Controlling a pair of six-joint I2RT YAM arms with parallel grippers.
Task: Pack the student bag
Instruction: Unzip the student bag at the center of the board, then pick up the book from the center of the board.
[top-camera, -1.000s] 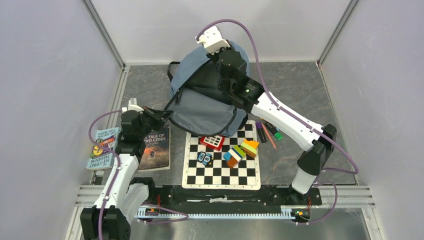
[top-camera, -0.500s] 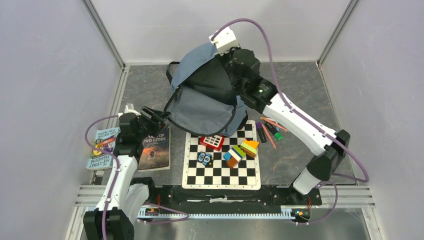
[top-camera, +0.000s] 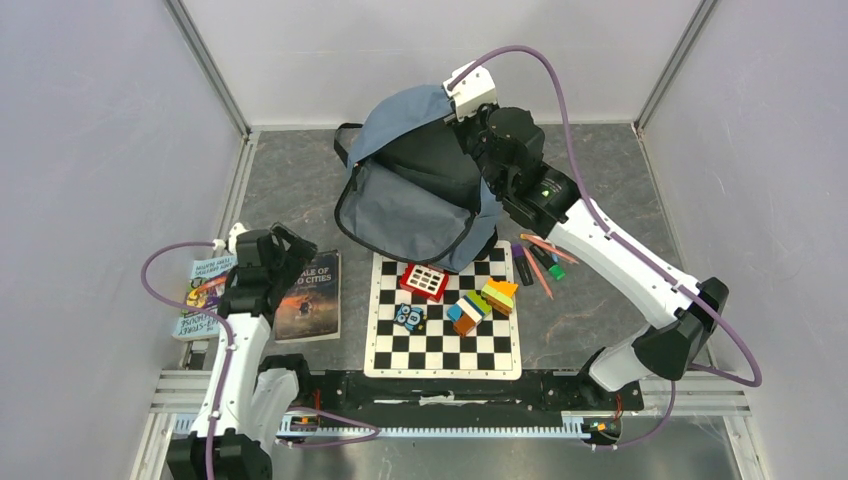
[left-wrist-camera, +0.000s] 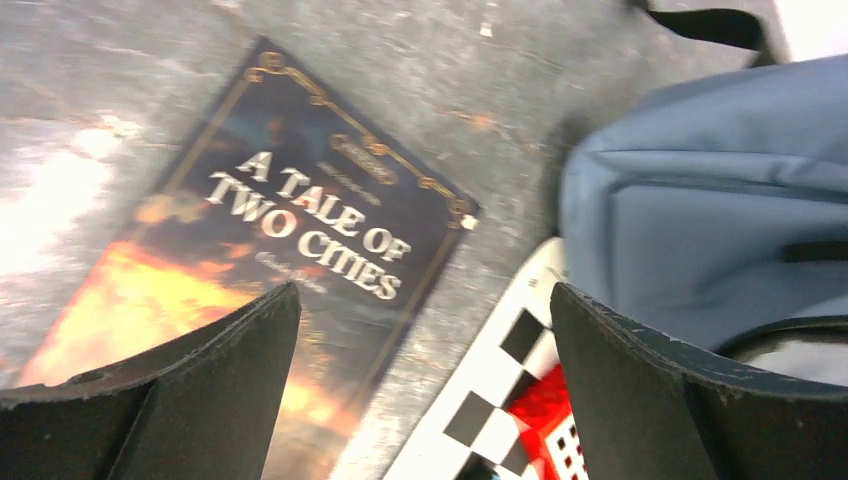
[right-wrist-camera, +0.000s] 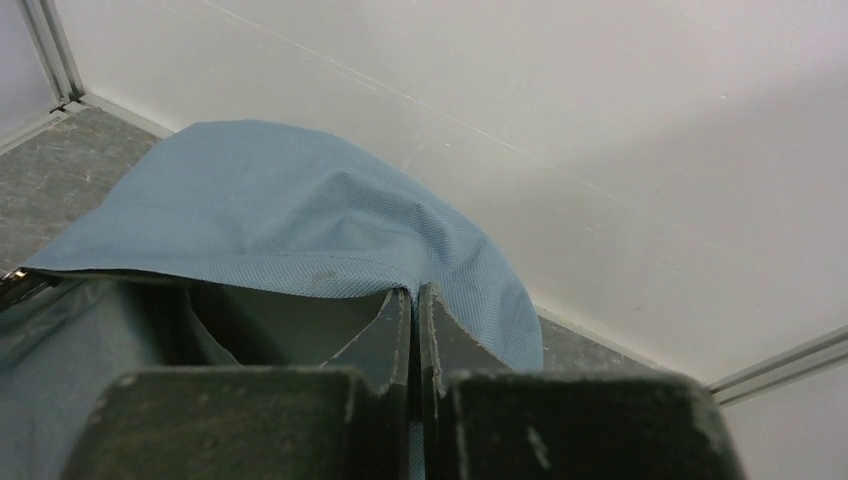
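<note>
My left gripper grabs "A Tale of Two Cities" by its long edge facing the chessboard next, to shift it over onto the chessboard's left edge.
The student bag (top-camera: 410, 200) is a dusty-blue backpack at the back middle, its mouth gaping toward the chessboard. My right gripper (top-camera: 453, 112) is shut on the bag's upper rim and holds it up. In the right wrist view the blue fabric (right-wrist-camera: 290, 215) is pinched between the closed fingers of that gripper (right-wrist-camera: 415, 295). My left gripper (top-camera: 293, 247) is open and empty, left of the bag. In the left wrist view that gripper (left-wrist-camera: 425, 295) hovers over the book "A Tale of Two Cities" (left-wrist-camera: 290, 220), with the bag (left-wrist-camera: 720, 200) to its right.
On the chessboard (top-camera: 440, 345) lie a red keypad toy (top-camera: 424, 282), coloured blocks (top-camera: 482, 303) and a small blue item (top-camera: 408, 317). Pens and markers (top-camera: 540, 262) lie right of the board. A teal book (top-camera: 205, 295) lies left of the dark book (top-camera: 312, 300). Walls close three sides.
My left gripper opened, let go of the bag's lower rim and drew back toward the left over the book. My right gripper carried the bag's top edge rightward.
</note>
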